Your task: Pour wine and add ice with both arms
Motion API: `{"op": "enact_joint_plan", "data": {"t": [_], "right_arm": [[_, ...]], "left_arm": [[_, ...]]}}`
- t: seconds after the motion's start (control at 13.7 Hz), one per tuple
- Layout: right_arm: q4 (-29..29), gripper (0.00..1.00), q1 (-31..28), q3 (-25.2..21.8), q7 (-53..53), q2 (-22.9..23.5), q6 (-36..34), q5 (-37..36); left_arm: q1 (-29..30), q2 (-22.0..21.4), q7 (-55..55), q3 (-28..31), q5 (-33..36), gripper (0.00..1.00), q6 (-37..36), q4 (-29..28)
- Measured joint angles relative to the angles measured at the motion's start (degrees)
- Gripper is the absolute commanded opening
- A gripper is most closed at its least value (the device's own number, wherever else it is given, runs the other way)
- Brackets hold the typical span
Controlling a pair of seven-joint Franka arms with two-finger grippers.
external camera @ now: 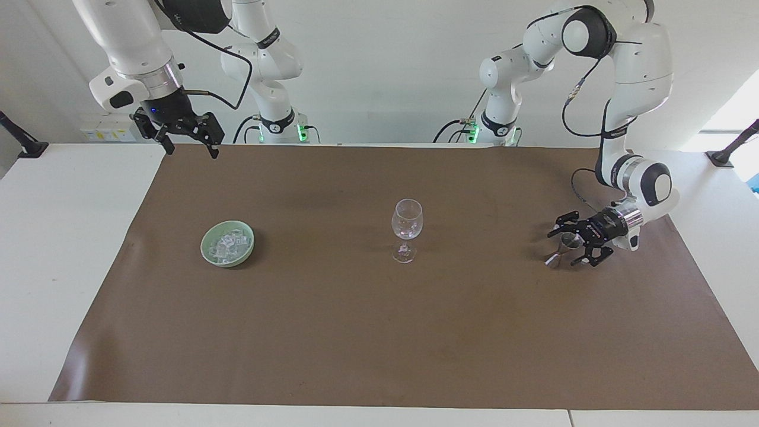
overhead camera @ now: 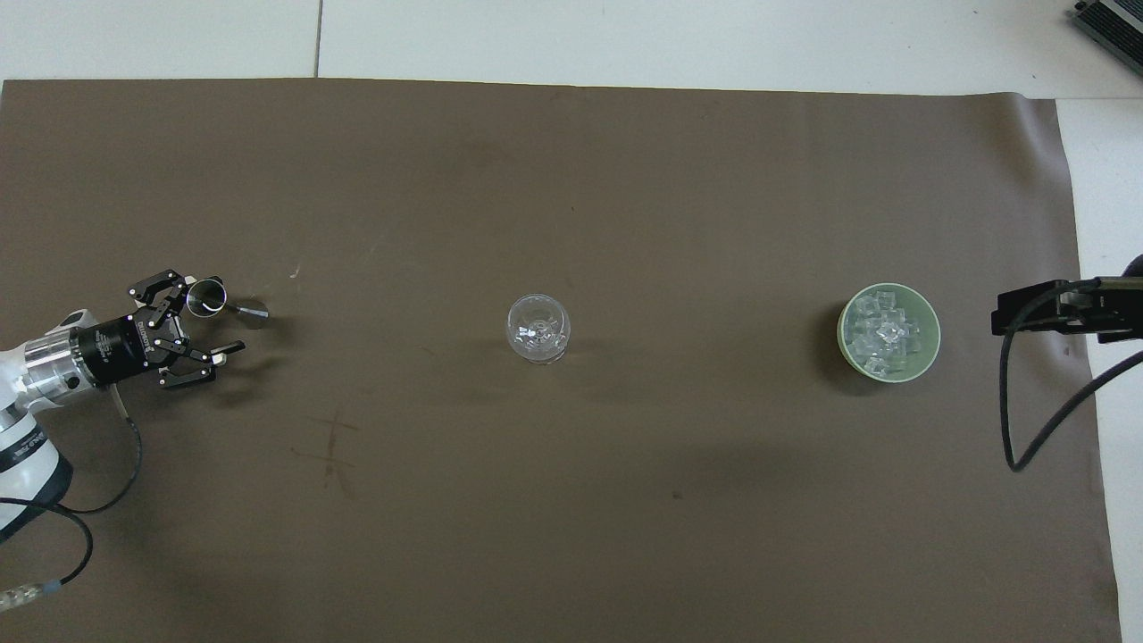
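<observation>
My left gripper has its open fingers around the bowl of the cup in the overhead view, so it needs to close on the metal cup's bowl (overhead camera: 207, 298) now.
A clear wine glass (external camera: 407, 225) stands upright mid-table, also seen from overhead (overhead camera: 538, 328). A green bowl (external camera: 207, 249) holds the ice (external camera: 229, 242) toward the right arm's end; the overhead view shows the bowl (overhead camera: 843, 344) and the ice (overhead camera: 886, 330) too. A small stemmed metal cup (external camera: 569, 240) stands toward the left arm's end. My left gripper (external camera: 574, 243) is low and open, and the cup (overhead camera: 207, 297) sits between its fingers, close to the one farther from the robots. My right gripper (external camera: 190, 141) is open, empty and held high, waiting.
A brown mat (external camera: 379, 332) covers most of the white table (external camera: 65, 237). The right gripper's black tip and a looping cable (overhead camera: 1036, 313) show over the mat's edge beside the bowl.
</observation>
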Motion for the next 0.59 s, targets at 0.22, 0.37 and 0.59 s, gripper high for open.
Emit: {"op": "enact_joint_plan", "data": {"t": [0.22,0.37,0.59], "right_arm": [[0.0,1.0,0.0,0.0,0.0,0.0,0.0,0.0],[0.0,1.0,0.0,0.0,0.0,0.0,0.0,0.0],[0.0,1.0,0.0,0.0,0.0,0.0,0.0,0.0]], "left_arm": [[0.0,0.0,0.0,0.0,-0.1,1.0,0.0,-0.1],[-0.2,0.0,0.1,0.0,-0.2,0.98,0.0,-0.2],[-0.6,0.0,0.2,0.0,-0.5,0.75,0.2,-0.5]]}}
